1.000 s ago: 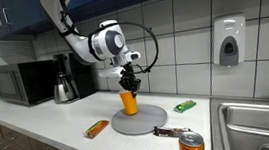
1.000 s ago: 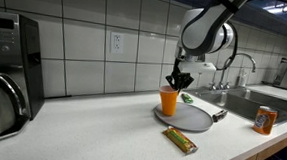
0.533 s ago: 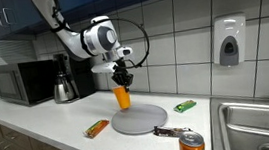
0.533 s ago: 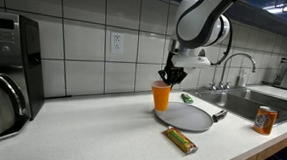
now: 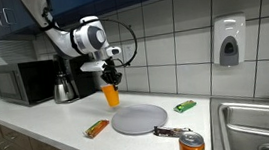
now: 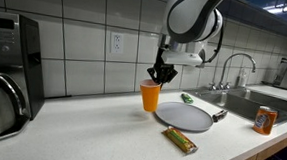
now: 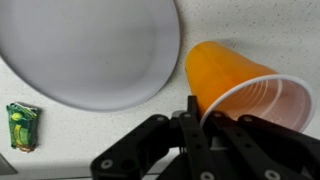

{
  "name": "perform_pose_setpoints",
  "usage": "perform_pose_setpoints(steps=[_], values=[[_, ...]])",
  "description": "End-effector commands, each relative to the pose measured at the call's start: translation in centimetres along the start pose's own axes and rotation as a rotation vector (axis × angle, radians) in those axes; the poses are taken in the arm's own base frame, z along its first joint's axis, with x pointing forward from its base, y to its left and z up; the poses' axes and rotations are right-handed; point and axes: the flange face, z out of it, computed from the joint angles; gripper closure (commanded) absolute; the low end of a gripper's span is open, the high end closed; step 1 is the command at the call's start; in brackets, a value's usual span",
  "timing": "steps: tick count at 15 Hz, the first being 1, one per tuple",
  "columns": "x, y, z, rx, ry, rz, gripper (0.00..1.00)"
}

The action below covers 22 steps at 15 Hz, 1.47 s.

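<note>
The cup's base hangs above the counter, and opening now would drop it close beside the plate, so it is too early for my gripper to let go. I should first move the cup about 8 cm across, away from the plate, and lower it about 4 cm.
My gripper (image 5: 110,75) is shut on the rim of an orange plastic cup (image 5: 110,95) and holds it upright above the counter, off to the side of a round grey plate (image 5: 139,118). In the exterior views the cup (image 6: 150,94) hangs beside the plate (image 6: 184,116), clear of it. In the wrist view the cup (image 7: 235,80) fills the right side, its rim pinched between my fingers (image 7: 205,118), and the empty plate (image 7: 90,50) lies at upper left.
A green snack packet (image 5: 184,106) lies behind the plate, also in the wrist view (image 7: 22,126). An orange snack bar (image 5: 97,128), a soda can (image 5: 190,146), a dark-wrapped candy bar (image 5: 166,132), a coffee maker (image 5: 65,80), a microwave (image 5: 21,84) and a sink (image 5: 260,122) stand around.
My gripper has lifted the orange cup off the plate and carried it sideways toward the coffee maker; the plate is left empty.
</note>
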Motion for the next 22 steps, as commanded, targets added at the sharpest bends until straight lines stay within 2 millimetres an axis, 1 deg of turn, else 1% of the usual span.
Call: perform_pose_setpoints(steps=[1,4,8,12,16,17,18,19,22], values=[[0.3,-2.7,-1.1,0.013,-0.018,-0.024,0.99],[0.2,-4.8,-0.9,0.034,-0.029,-0.055,0.99],[0.1,-6.4,0.4,0.047,-0.046,-0.077,0.99],[0.2,-6.8,2.3,0.055,-0.067,-0.087,0.99],[0.5,-6.8,3.6,0.059,-0.081,-0.085,0.99],[0.6,-6.8,3.7,0.057,-0.077,-0.081,0.70],[0.8,-6.8,3.6,0.058,-0.073,-0.080,0.68],[0.9,-6.8,3.4,0.058,-0.069,-0.080,0.62],[1.2,-6.6,2.4,0.066,-0.052,-0.072,0.39]])
